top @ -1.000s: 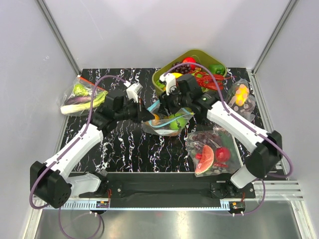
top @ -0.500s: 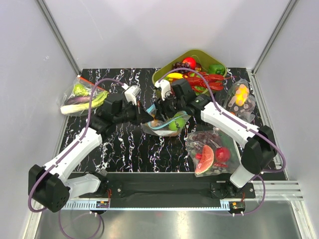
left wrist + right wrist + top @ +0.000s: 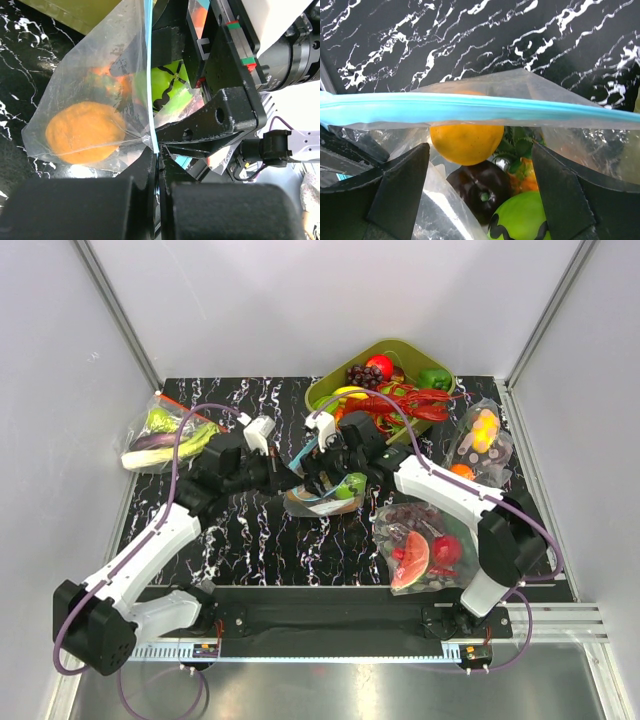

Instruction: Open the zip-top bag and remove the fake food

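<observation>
My right gripper grabs the yellow-orange round fruit (image 3: 466, 142) across its sides next. It reaches through the bag's opening to remove the fruit.
The zip-top bag (image 3: 318, 502) lies mid-table, its light-blue zip strip (image 3: 470, 107) stretched across the right wrist view. My left gripper (image 3: 159, 157) is shut on the bag's strip edge, holding that side up. My right gripper (image 3: 479, 150) stands open at the bag's mouth, one finger (image 3: 400, 185) on each side of the fake food. Between them show a yellow-orange round fruit (image 3: 466, 142), a dark purple one (image 3: 480, 187), a green ball (image 3: 520, 217) and an orange pineapple (image 3: 530, 175). In the top view both grippers meet over the bag (image 3: 305, 475).
A green tray (image 3: 400, 348) with a red lobster and fruit stands at the back right. A bag of green vegetables (image 3: 160, 435) lies at the left edge. A bag with a watermelon slice (image 3: 420, 545) and a small bag (image 3: 482, 435) lie on the right.
My right gripper has moved left and down to the bag's mouth and opened wide. My left gripper has kept its hold on the bag's edge and shifted slightly left.
</observation>
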Available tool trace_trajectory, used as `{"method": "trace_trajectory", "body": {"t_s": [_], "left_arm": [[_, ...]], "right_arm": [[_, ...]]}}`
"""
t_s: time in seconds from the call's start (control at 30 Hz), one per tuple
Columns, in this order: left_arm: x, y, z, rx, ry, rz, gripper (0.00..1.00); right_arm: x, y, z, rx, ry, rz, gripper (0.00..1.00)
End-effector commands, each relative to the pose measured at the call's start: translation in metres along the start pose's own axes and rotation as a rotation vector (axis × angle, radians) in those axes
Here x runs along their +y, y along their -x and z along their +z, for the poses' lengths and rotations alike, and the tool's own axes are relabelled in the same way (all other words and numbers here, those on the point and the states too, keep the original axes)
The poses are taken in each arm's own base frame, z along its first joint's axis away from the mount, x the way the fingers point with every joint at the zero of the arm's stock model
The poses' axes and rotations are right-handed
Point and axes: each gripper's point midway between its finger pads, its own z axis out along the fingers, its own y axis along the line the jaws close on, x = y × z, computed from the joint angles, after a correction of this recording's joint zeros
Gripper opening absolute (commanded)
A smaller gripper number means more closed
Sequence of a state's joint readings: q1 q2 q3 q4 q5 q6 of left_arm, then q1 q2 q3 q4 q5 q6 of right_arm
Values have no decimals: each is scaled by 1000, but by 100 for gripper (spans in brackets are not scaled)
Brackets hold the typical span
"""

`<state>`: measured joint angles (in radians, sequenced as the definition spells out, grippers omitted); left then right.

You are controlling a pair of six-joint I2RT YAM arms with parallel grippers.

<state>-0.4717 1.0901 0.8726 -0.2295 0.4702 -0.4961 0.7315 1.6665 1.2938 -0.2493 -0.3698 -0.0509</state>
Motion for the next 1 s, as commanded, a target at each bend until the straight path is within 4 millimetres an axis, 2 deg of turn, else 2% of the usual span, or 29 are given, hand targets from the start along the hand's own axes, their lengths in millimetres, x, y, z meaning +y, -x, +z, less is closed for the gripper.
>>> {"method": "trace_trajectory", "body": {"t_s": [0.0, 0.2, 0.33, 0.47, 0.63, 0.77, 0.8, 0.9, 0.93, 0.97], "left_arm": [[-18, 29, -3, -118, -63, 56, 0], [-4, 29, -7, -152, 9, 48, 0], [-4, 41, -25, -249, 52, 76, 0], [9, 43, -37, -288, 137, 89, 0], [23, 35, -35, -247, 198, 84, 0], [19, 32, -33, -237, 172, 82, 0], [20, 32, -33, -234, 172, 82, 0], [19, 31, -32, -232, 164, 80, 0], [19, 29, -31, -228, 163, 79, 0], [19, 29, -31, -228, 163, 78, 0]], "right_arm": [[41, 10, 13, -60, 164, -56, 91], [61, -6, 24, -27, 265, -88, 91], [65, -17, 33, 6, 291, -91, 90], [72, -25, 41, 31, 309, -101, 89], [76, -37, 47, 88, 299, -123, 88], [70, -43, 50, 103, 255, -126, 86], [67, -47, 52, 105, 238, -118, 84], [60, -35, 57, 31, 185, -94, 66], [61, -37, 55, 19, 177, -73, 62], [60, -22, 56, -48, 167, -82, 54]]}}
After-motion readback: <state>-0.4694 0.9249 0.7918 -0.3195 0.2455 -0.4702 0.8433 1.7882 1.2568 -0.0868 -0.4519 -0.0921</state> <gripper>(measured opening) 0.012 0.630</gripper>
